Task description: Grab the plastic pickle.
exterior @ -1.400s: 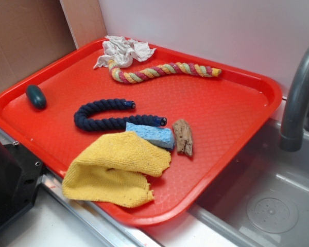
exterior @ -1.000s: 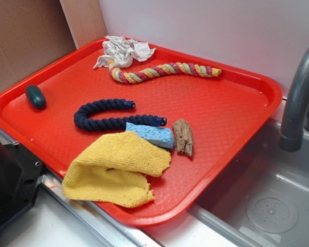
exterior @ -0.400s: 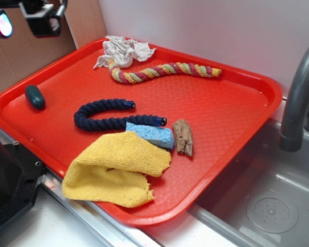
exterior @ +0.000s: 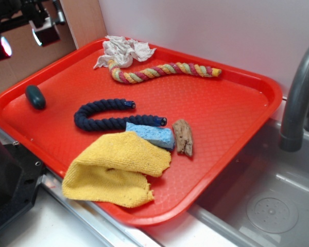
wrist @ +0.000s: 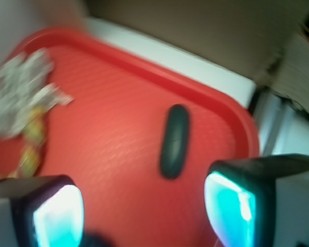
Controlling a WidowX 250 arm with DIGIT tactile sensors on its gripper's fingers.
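The long, round-ended pickle [exterior: 35, 96] will be gripped next by its facing long sides.
The plastic pickle [exterior: 35, 96] is a small dark teal oval lying near the left corner of the red tray [exterior: 237, 118]. In the wrist view the pickle [wrist: 174, 141] lies lengthwise on the tray floor, ahead of the jaws and closer to the right finger. My gripper [exterior: 23, 37] hangs high at the top left of the exterior view, well above the pickle. It is open: the gripper [wrist: 144, 216] shows two fingers set wide apart with nothing held between them. The wrist view is blurred.
A dark navy rope [exterior: 110, 114], a blue sponge [exterior: 151, 135], a yellow cloth [exterior: 116, 167] and a brown wood piece [exterior: 183, 137] lie mid-tray. A multicoloured rope [exterior: 165, 70] and a crumpled white rag [exterior: 122, 50] sit at the back. A sink and grey faucet [exterior: 298, 103] are at the right.
The gripper has entered the view at the top left and shifted slightly down and left. The pickle and the other objects have not moved.
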